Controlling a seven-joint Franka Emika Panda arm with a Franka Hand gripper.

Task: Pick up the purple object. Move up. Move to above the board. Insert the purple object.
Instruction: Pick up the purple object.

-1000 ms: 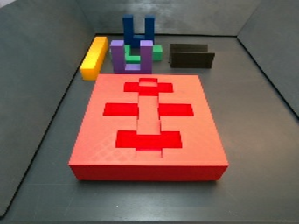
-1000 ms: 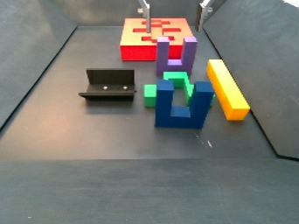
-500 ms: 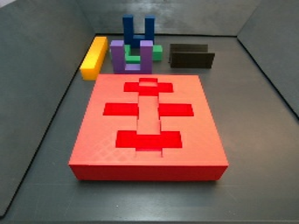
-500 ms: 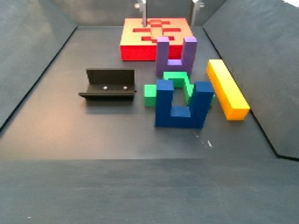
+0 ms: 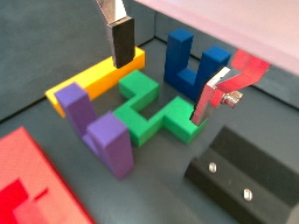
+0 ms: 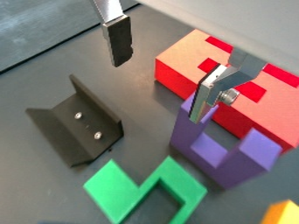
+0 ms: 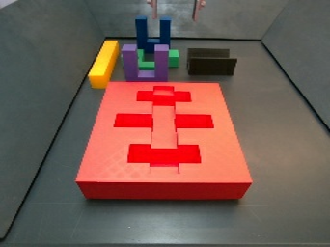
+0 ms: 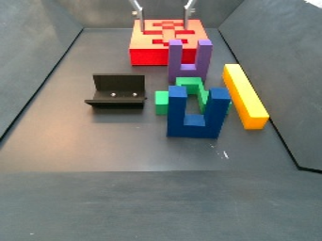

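Note:
My gripper grabs the block by its upright prong [image 7: 161, 62] next, to insert it. The purple U-shaped block goes into the red board [image 7: 123, 154].
The purple object [image 7: 134, 61], a U-shaped block, stands upright beyond the far end of the red board [image 7: 123, 154]. It also shows in the wrist views [image 5: 96, 129] [image 6: 222, 150] and in a side view [image 8: 189, 56]. My gripper [image 7: 178, 8] hangs high above the cluster of pieces, open and empty. In a wrist view the gripper [image 5: 166, 70] is over the green and blue pieces, with the purple object off to one side. In the other views the gripper [image 6: 163, 68] [image 8: 164, 8] is above the floor by the board's [image 8: 153, 49] end.
A green block [image 7: 156, 64], a blue two-pronged piece [image 7: 151, 32] and a yellow bar [image 7: 103, 62] crowd round the purple object. The fixture [image 7: 211, 63] stands beside them. Grey walls enclose the floor on all sides.
The gripper has moved from over the board towards the cluster of pieces and now shows at the top of both side views. It stays open. No piece has moved.

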